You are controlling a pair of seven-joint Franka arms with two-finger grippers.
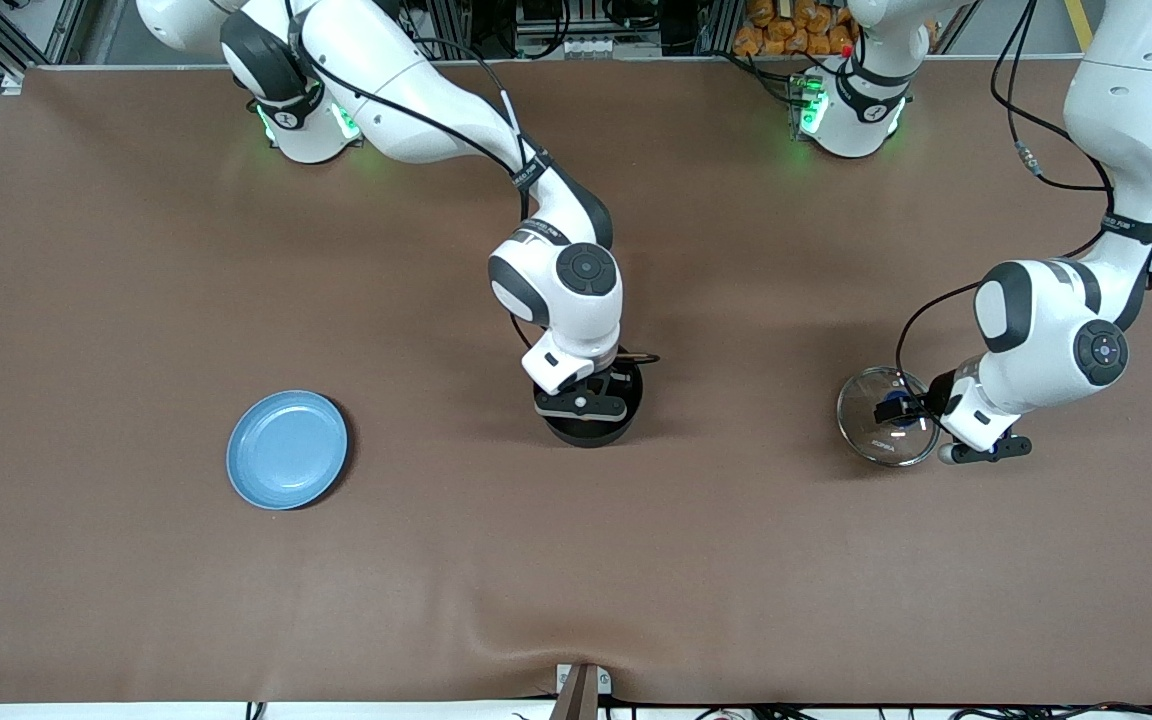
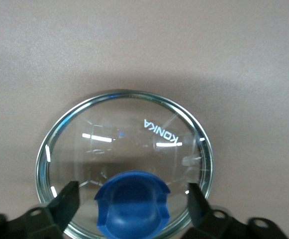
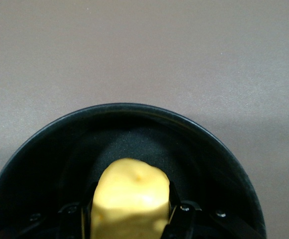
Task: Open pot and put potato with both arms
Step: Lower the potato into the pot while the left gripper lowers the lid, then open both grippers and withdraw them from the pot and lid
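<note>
In the right wrist view the yellow potato [image 3: 132, 196] sits inside the black pot's rim [image 3: 125, 105] and would rest in place, so it is time for my right gripper to open.
The black pot [image 1: 591, 428] stands in the middle of the table without its lid; its handle is mostly hidden under the right arm. My right gripper [image 1: 586, 395] is low over the pot's opening, shut on the yellow potato [image 3: 132, 196], which hangs inside the pot's rim [image 3: 119, 108]. The clear glass lid [image 1: 871, 435] lies flat on the table toward the left arm's end. My left gripper [image 1: 898, 410] is down at the lid, open, one finger on each side of the blue knob [image 2: 132, 206] with a gap on both sides. The lid [image 2: 124, 134] fills the lower middle of the left wrist view.
A flat light-blue plate [image 1: 287, 449] lies toward the right arm's end of the table, a little nearer the front camera than the pot. The brown table cover [image 1: 576, 560] wrinkles at its near edge.
</note>
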